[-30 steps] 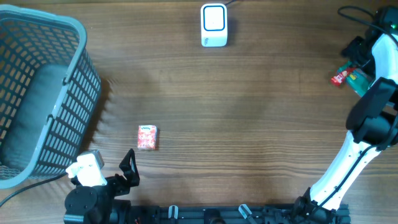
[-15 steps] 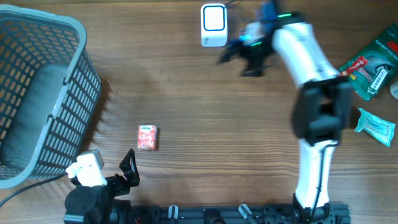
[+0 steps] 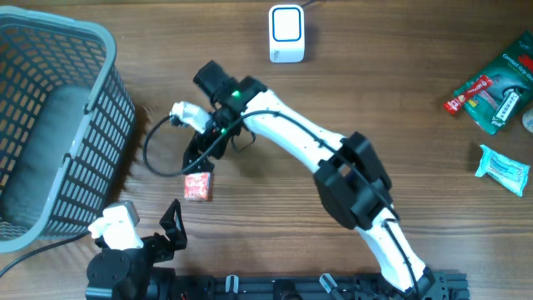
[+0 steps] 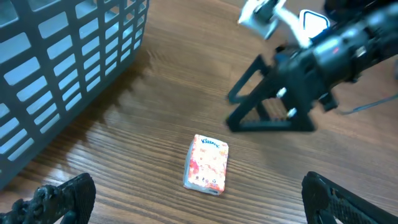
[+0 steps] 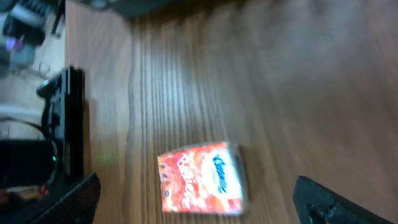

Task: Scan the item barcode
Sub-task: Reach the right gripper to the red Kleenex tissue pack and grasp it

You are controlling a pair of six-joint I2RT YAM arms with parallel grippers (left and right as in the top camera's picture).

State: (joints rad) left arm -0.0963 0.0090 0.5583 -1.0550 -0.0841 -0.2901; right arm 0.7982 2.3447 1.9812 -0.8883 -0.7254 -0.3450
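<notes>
The tissue pack needs to be scanned by its barcode, so my right gripper should next pinch the pack by its Kleenex-labelled end (image 3: 198, 178) (image 5: 222, 175) and leave the rest uncovered.
A small red-orange tissue pack (image 3: 197, 187) lies flat on the wooden table, left of centre. My right gripper (image 3: 202, 163) hangs just above it, open. In the right wrist view the pack (image 5: 200, 178) sits between the spread fingertips (image 5: 73, 198), untouched and blurred. My left gripper (image 3: 172, 223) rests open at the near left edge. Its wrist view shows the pack (image 4: 207, 163) ahead of its wide-apart jaws, with the right gripper (image 4: 273, 106) above the pack. The white scanner (image 3: 286, 33) stands at the far centre edge. No barcode is visible.
A tall grey basket (image 3: 50, 125) fills the left side, close to the pack. Red and green packets (image 3: 487, 83) and a pale blue packet (image 3: 504, 167) lie at the far right. A black cable (image 3: 158, 158) loops beside the right wrist.
The right arm swung from the far right, past the scanner, to above the tissue pack, its gripper opening fully. The left arm and pack stayed still.
</notes>
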